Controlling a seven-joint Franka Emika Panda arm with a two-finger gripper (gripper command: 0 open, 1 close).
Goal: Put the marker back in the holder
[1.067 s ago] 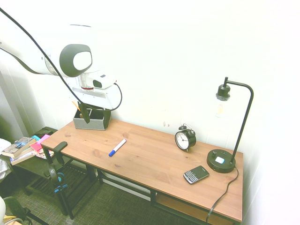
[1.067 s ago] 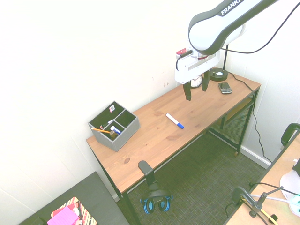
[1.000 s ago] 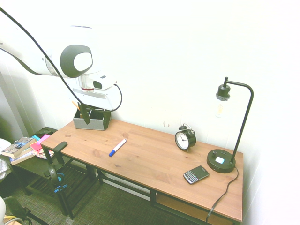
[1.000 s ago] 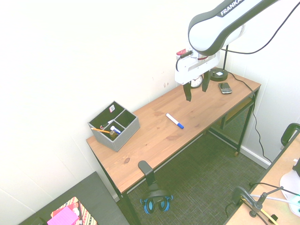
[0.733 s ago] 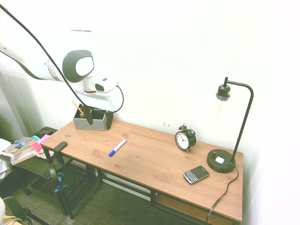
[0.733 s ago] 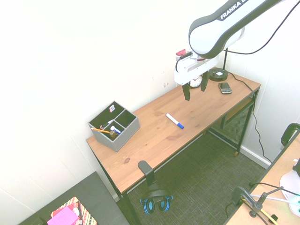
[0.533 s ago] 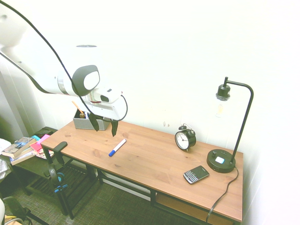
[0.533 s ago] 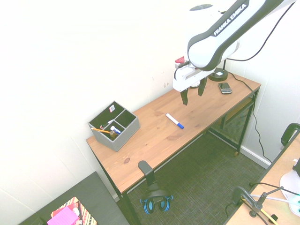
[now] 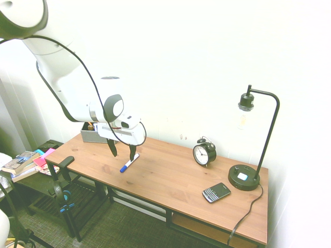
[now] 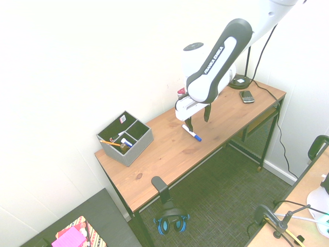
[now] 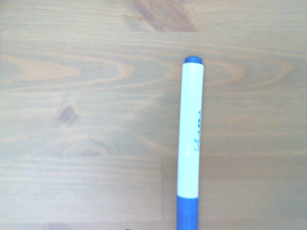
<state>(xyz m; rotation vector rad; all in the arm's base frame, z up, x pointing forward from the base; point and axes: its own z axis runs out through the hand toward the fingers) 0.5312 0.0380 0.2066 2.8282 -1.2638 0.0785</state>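
Note:
My fingers are open above the marker and would miss it if I closed now. My gripper should come down first, then close on the white marker (image 10: 191, 133) (image 11: 190, 129).
The marker (image 9: 129, 163) lies flat on the wooden desk (image 9: 170, 181), a slim white pen with a blue cap; it also shows in the second exterior view (image 10: 192, 133) and fills the wrist view (image 11: 190, 143). My gripper (image 9: 122, 154) hangs open just above it, one finger on each side of its blue end, not touching it; the same gripper (image 10: 198, 121) shows open from the other side. The grey holder (image 10: 126, 138) stands at the desk's far end by the wall, with pens in its dark compartments. In the first exterior view the holder (image 9: 92, 136) is partly hidden behind my arm.
An alarm clock (image 9: 204, 152), a phone (image 9: 216, 192) and a black desk lamp (image 9: 248, 175) stand at the desk's other end. An orange pencil (image 10: 110, 143) sticks out of the holder. Headphones (image 10: 171, 222) hang below the desk end near the holder.
The arm has swung down and across from high above the desk, so the open gripper now hangs low over the marker. The marker and the holder have not moved.

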